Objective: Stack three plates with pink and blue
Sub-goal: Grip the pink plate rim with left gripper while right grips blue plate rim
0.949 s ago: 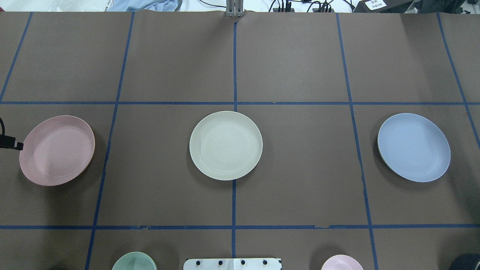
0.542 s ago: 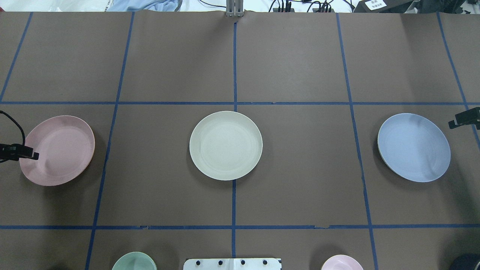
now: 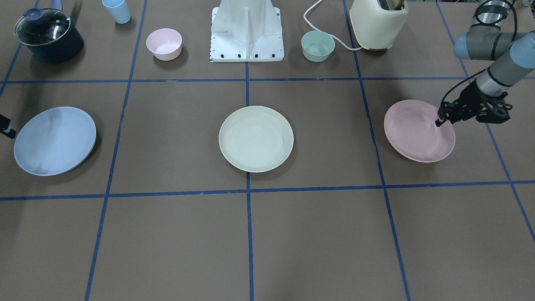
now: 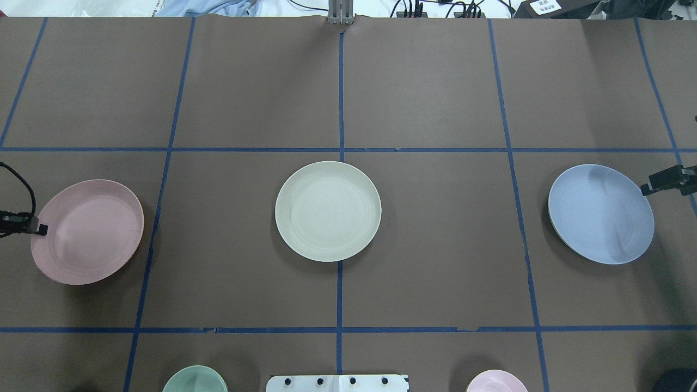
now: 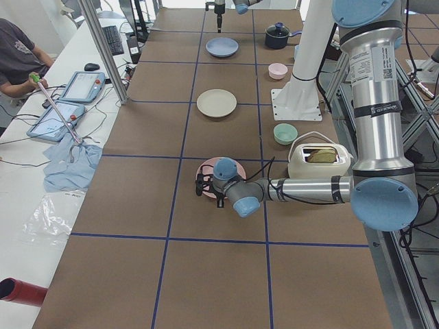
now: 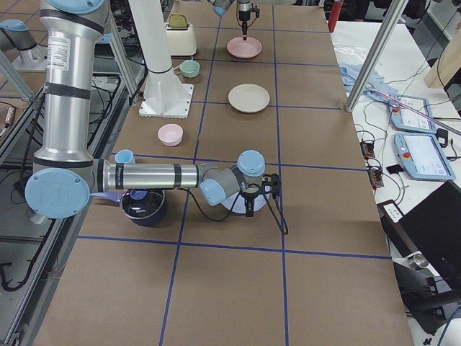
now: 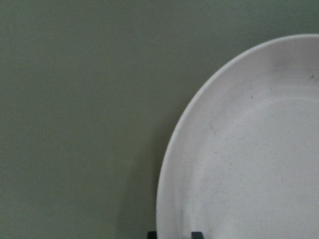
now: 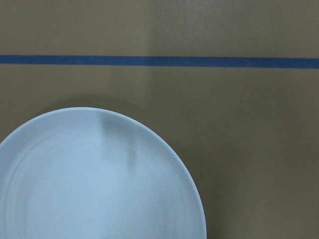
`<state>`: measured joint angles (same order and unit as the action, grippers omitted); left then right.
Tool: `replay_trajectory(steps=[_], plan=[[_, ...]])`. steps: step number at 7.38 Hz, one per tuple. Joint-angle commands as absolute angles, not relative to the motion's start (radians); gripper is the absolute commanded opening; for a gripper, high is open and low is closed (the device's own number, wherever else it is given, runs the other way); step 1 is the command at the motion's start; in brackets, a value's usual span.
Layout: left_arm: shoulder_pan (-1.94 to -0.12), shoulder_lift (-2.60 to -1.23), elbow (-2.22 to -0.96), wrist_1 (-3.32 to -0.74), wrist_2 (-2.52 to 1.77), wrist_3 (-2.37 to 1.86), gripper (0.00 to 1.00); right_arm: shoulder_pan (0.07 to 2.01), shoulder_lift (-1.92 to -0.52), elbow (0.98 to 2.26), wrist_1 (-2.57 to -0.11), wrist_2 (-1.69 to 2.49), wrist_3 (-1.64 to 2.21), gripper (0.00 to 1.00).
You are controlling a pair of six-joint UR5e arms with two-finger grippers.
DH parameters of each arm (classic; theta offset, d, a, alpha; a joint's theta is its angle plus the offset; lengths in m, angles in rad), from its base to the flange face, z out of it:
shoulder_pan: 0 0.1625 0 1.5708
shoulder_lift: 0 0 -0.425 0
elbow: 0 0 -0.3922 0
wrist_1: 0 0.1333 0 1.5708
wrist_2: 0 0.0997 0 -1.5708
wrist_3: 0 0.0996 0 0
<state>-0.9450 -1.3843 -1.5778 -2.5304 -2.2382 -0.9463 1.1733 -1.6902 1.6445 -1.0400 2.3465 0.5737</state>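
Observation:
Next, my right gripper grabs the light blue plate by its rim (image 3: 16, 134), to stack it with the pink plate.
Three plates lie in a row across the table. The pale pink plate (image 4: 92, 234) (image 3: 416, 133) is on my left, and my left gripper (image 4: 41, 230) (image 3: 438, 122) is at its outer rim. In the left wrist view its two fingertips straddle that rim (image 7: 164, 199), shut on it. The cream-white plate (image 4: 328, 211) (image 3: 256, 139) lies alone in the middle. The light blue plate (image 4: 599, 215) (image 8: 89, 179) is on my right. My right gripper (image 4: 645, 189) hovers just off its far right rim, open, touching nothing.
Along the robot's side stand a small pink bowl (image 3: 164, 43), a mint-green bowl (image 3: 317, 45), a cream toaster (image 3: 378, 23), a dark lidded pot (image 3: 48, 35), a light blue cup (image 3: 117, 10) and the white robot base (image 3: 246, 29).
The left gripper reached onto the pink plate's rim, and the plate has shifted toward the robot and slightly inward. The right gripper came in from the right edge toward the blue plate.

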Motion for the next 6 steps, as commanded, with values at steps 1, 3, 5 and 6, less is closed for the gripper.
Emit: replay_trajectory(steps=[1,3,5,6], plan=[[-0.995,-1.342,-1.673,-2.522,-2.374,-0.951,0.00,1.131,-1.692,1.644,-1.039,2.310,0.574,1.00],[-1.113,-1.357,-1.799,-2.357,-2.480,-0.951,0.00,1.097,-1.692,1.622,-1.037,2.258,0.569,1.00],[-1.115,-1.455,-1.926,-2.089,-2.480,-0.954,0.00,1.074,-1.692,1.580,-1.037,2.253,0.565,1.00],[-1.115,-1.495,-1.939,-2.047,-2.479,-0.957,0.00,1.065,-1.692,1.569,-1.035,2.252,0.568,0.99]])
